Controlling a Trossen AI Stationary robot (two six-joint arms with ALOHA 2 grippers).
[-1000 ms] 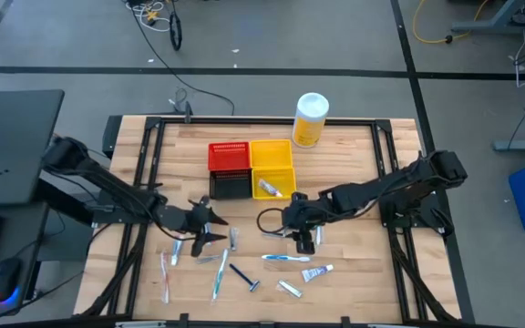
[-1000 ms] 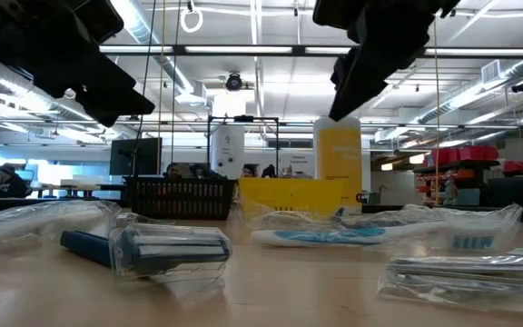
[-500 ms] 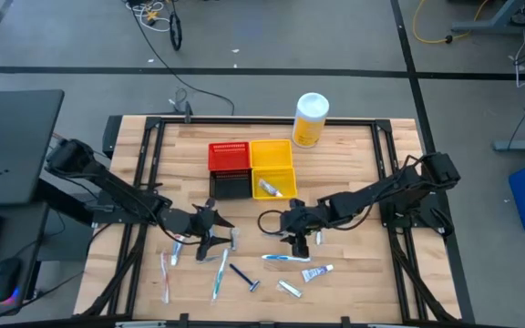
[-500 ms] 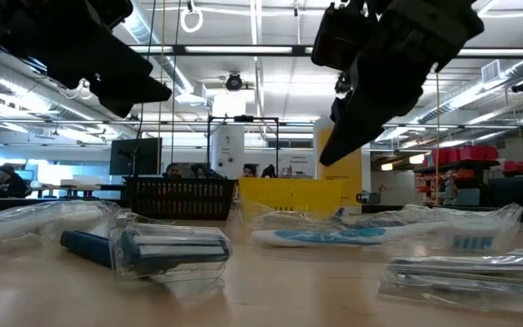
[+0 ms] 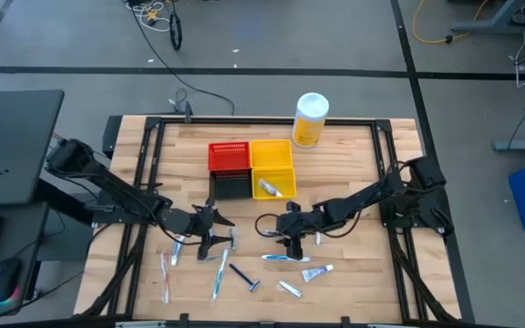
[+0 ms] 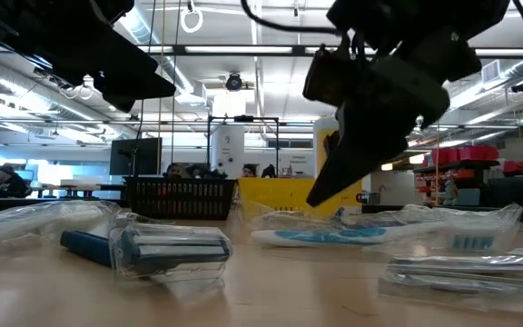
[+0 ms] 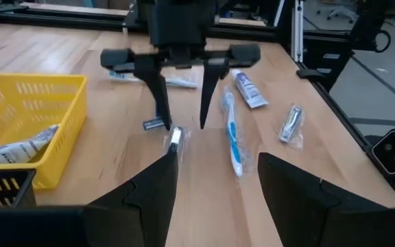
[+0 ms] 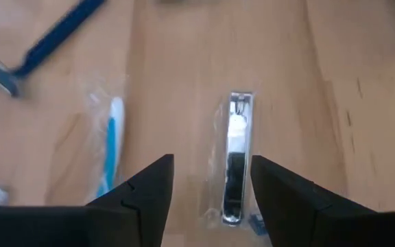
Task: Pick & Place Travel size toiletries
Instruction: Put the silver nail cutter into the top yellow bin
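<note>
The half of the nail clipper away from its cutting end point(image 8: 241, 101) lies between the right gripper's open fingers, so the right gripper will next grab the nail clipper by that half point(image 8: 234, 182).
Wrapped toiletries lie flat on the wooden table's near half: toothbrushes point(image 5: 219, 273) point(image 5: 285, 258), a blue razor point(image 5: 244, 276), a small tube point(image 5: 315, 272) and a silver nail clipper point(image 8: 235, 165). My right gripper point(image 5: 292, 240) is open and hangs low over the clipper, one finger on either side of it and clear of it. This also shows in the left wrist view point(image 7: 182, 125). My left gripper point(image 5: 210, 228) is open and empty. It hovers left of the right gripper and points toward it, beside a wrapped item point(image 5: 233, 239).
Red point(image 5: 229, 156), yellow point(image 5: 272, 164) and black point(image 5: 230, 185) small bins stand together at the table's middle. The yellow one holds a tube point(image 5: 270, 189). A large yellow bottle with a white cap point(image 5: 310, 119) stands at the far edge. A black cable loop point(image 5: 267, 221) lies by the right gripper.
My right gripper has gone down and a little toward the table's left edge, and now stands over the nail clipper. My left gripper has shifted slightly toward the table's right. No toiletry has moved.
</note>
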